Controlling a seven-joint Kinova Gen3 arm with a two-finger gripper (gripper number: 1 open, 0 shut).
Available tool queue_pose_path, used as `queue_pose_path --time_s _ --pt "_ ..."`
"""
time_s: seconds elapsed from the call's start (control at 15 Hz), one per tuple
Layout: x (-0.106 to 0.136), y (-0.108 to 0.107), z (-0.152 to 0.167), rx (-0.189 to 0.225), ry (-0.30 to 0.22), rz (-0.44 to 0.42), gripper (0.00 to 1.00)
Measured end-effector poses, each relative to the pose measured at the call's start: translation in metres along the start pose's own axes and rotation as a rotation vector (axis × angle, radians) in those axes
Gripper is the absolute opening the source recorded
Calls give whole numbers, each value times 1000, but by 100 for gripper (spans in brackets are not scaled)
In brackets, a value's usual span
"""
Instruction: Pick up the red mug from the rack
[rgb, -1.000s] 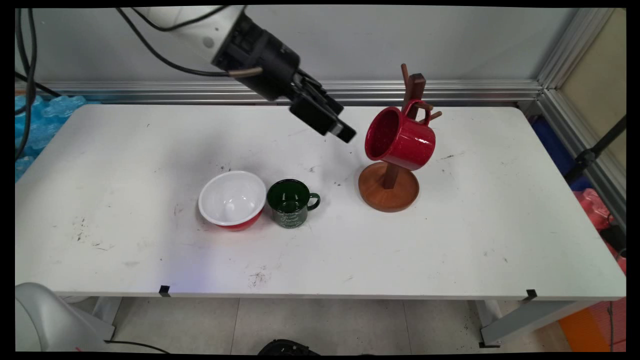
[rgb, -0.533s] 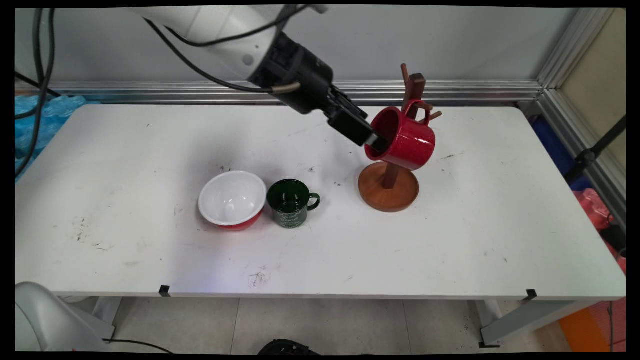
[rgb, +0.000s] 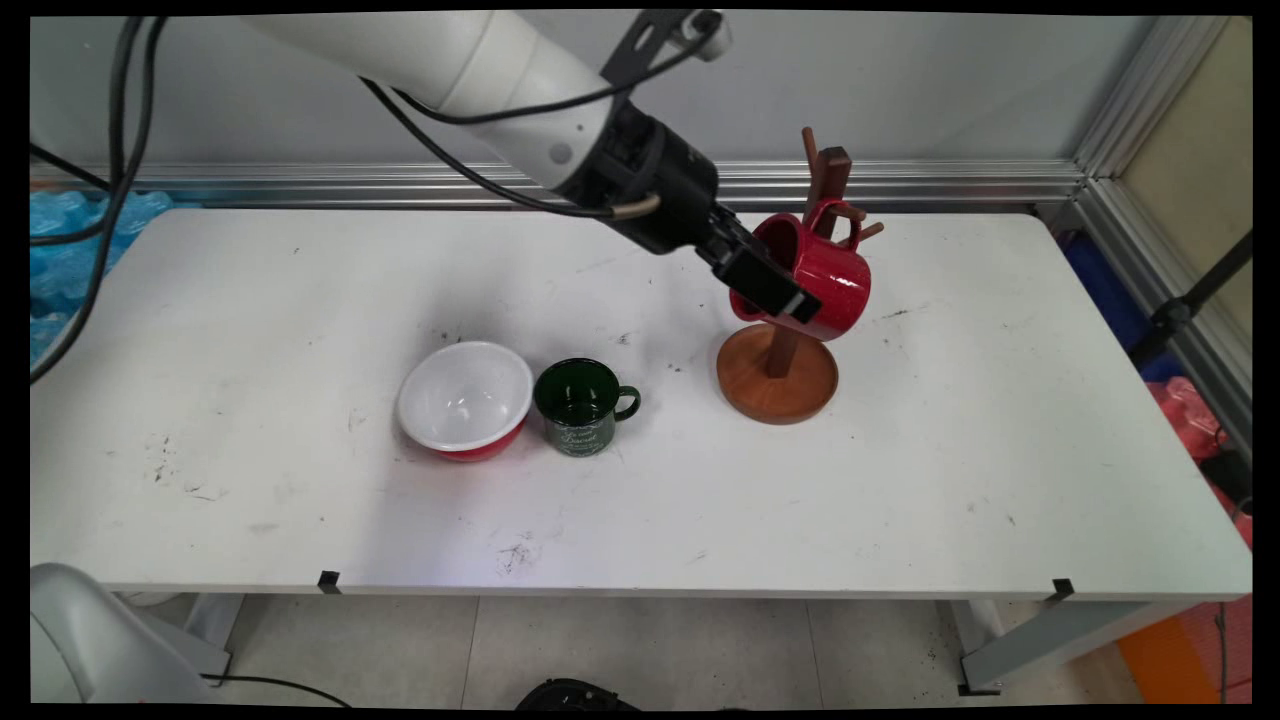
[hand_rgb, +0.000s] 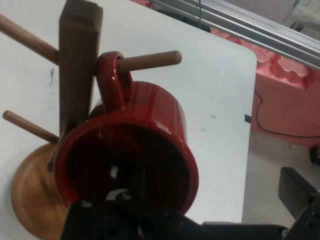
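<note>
My gripper should grab the red mug by its rim (rgb: 745, 313), so the red mug's looped handle (rgb: 853, 230) stays free to slip off the wooden peg.
A red enamel mug (rgb: 835, 275) hangs by its handle on a peg of the dark wooden mug tree (rgb: 778, 378), mouth facing left. My gripper (rgb: 778, 290) is at the mug's mouth and open. In the hand view the mug (hand_rgb: 150, 125) fills the middle, its handle looped over a peg (hand_rgb: 150, 61). One finger reaches into the mug's mouth. The other finger (hand_rgb: 299, 192) stands well outside to the right, so the gripper (hand_rgb: 207, 187) straddles the mug's side wall. I see no squeeze on the wall.
A white-lined red bowl (rgb: 465, 400) and a small dark green mug (rgb: 582, 405) sit side by side left of the mug tree. The table's back right corner (hand_rgb: 240, 55) lies just beyond the tree, with an aluminium rail (rgb: 950, 180) behind it.
The gripper has travelled right and slightly down, from left of the red mug to its mouth, with one finger now inside. The mug still hangs on its peg.
</note>
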Motion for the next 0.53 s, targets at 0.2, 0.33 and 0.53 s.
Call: queue_pose_path --time_s 0.2,0.33,0.53 --pt "3 8 13 11 -1 -9 100" --pt "6 12 21 20 -1 -12 100" --pt "9 17 32 39 -1 -11 100"
